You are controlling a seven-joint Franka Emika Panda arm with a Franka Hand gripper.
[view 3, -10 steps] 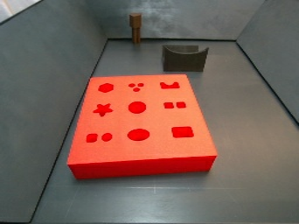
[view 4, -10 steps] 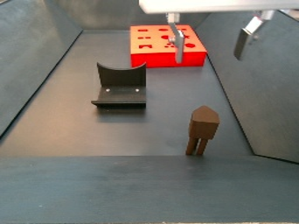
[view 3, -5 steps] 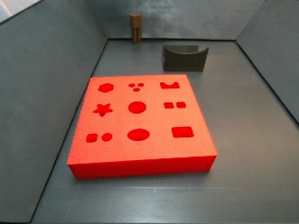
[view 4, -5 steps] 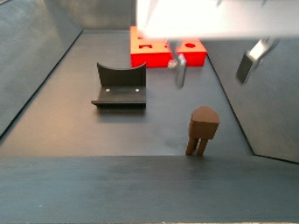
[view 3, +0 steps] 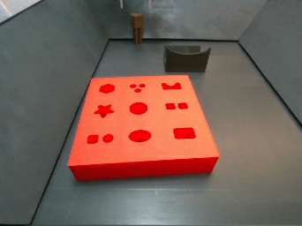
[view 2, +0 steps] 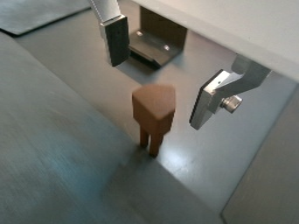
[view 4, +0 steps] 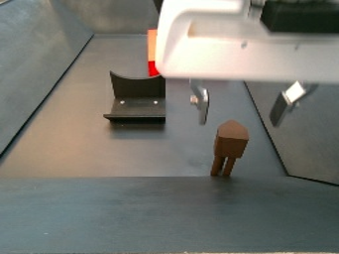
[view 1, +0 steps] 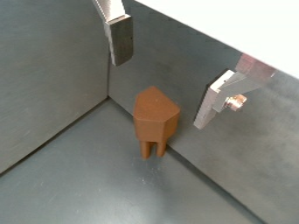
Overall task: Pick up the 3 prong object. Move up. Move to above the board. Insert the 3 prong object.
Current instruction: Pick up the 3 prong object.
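Observation:
The gripper will next grab the 3 prong object by its solid upper body, so its prongs stay free to go into the board [view 3: 141,124].
The 3 prong object [view 4: 229,147] is a small brown peg standing upright on its prongs on the grey floor, close to a wall. It also shows in both wrist views [view 1: 155,118] [view 2: 153,109] and far back in a side view [view 3: 137,26]. My gripper [view 4: 244,104] hangs open just above it, one finger [view 4: 200,105] on each side of the peg's line and nothing between them [view 1: 167,74] [view 2: 163,74]. The board [view 3: 141,124] is a large red slab with shaped recesses, lying apart from the peg; in a side view only a sliver of the board [view 4: 153,55] shows behind the gripper.
The dark fixture [view 4: 135,99] stands on the floor between the board and the peg, also seen as the fixture [view 3: 186,57] and the fixture [view 2: 156,48]. Grey walls [view 1: 47,79] enclose the floor, one close beside the peg.
The gripper has come lower above the peg. It stayed open. Peg, board and fixture have not moved.

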